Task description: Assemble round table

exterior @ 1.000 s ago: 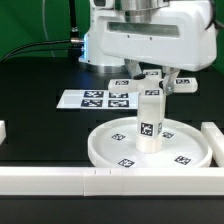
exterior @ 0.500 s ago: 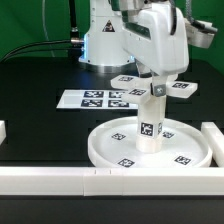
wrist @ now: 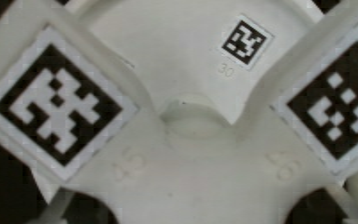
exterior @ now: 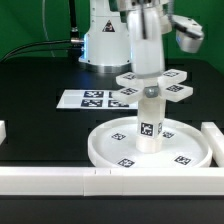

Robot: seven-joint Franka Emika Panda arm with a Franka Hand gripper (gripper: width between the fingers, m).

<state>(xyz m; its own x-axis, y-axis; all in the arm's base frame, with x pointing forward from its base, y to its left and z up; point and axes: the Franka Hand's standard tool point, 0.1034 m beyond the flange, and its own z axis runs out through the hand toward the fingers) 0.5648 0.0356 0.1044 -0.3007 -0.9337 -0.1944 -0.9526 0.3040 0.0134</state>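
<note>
The cross-shaped piece (exterior: 176, 92) sits down on top of the white post in the exterior view, so it is time for my gripper to open now.
The round table's white disc (exterior: 187, 152) lies flat on the black table, with its tagged white post (exterior: 150, 124) standing upright in the central hub. A white cross-shaped piece (exterior: 176, 92) with tagged arms sits on top of the post. My gripper (exterior: 150, 80) comes straight down from above and is shut on the middle of this piece. The wrist view is filled by the same piece (wrist: 190, 125), showing its tagged arms close up. My fingertips show dark at the lower left and lower right edges there.
The marker board (exterior: 95, 99) lies behind the disc, towards the exterior view's left. White border rails run along the front (exterior: 60, 180) and the right (exterior: 212, 135). The arm's base (exterior: 100, 40) stands at the back.
My wrist has turned about the post's axis, and the cross-shaped piece has turned with it. The disc and the post stay in place.
</note>
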